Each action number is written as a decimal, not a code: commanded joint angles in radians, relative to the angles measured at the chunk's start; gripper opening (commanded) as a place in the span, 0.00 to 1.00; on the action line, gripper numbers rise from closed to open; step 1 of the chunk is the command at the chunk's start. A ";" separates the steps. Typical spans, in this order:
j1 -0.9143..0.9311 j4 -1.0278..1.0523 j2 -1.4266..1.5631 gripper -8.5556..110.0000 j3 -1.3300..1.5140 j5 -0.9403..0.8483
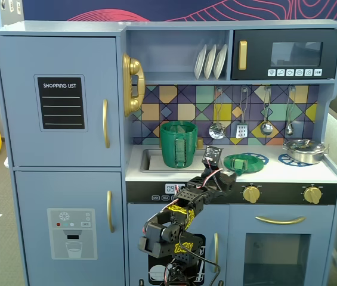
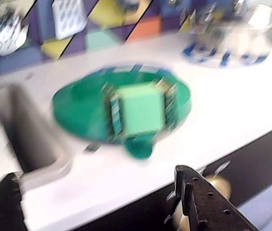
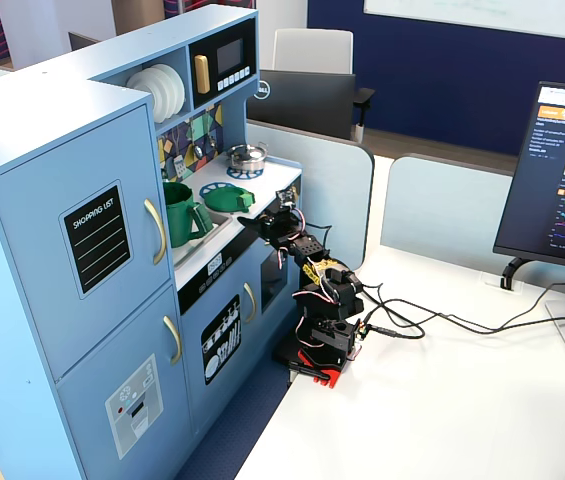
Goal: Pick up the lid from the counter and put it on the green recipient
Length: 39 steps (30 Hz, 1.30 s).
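The lid needs to go on the green recipient (image 1: 178, 145), so next my gripper needs to grab the lid's light-green tab handle (image 1: 239, 164).
The lid (image 1: 243, 162) is a flat green disc with a light-green tab, lying on the white counter over a blue burner ring, right of the sink. In the wrist view the lid (image 2: 121, 110) is blurred and lies ahead of my jaws. The green recipient (image 1: 178, 145) is a tall ribbed pot with a strap handle, standing in the sink; it also shows in a fixed view (image 3: 180, 212). My gripper (image 1: 223, 173) is open and empty at the counter's front edge, short of the lid. Its fingers (image 2: 198, 202) frame the bottom of the wrist view.
A shallow silver pot (image 1: 304, 150) sits on the right burner ring. Utensils (image 1: 243, 126) hang on the tiled backsplash behind the lid. The sink basin (image 2: 25, 139) is left of the lid. Gold knobs (image 1: 252, 193) stick out below the counter edge.
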 commanded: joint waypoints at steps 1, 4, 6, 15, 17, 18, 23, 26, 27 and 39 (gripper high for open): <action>0.043 -0.115 -0.026 0.42 -0.018 -0.012; 0.067 -0.133 -0.058 0.42 -0.034 -0.028; 0.077 -0.140 -0.098 0.42 -0.060 -0.025; 0.064 -0.216 -0.305 0.40 -0.215 -0.009; 0.055 -0.225 -0.347 0.40 -0.256 -0.009; 0.052 -0.227 -0.368 0.40 -0.278 -0.009; 0.041 -0.229 -0.459 0.39 -0.367 -0.006; 0.032 -0.229 -0.497 0.38 -0.403 -0.003; 0.029 -0.229 -0.509 0.38 -0.414 -0.006; 0.006 -0.235 -0.612 0.35 -0.482 -0.012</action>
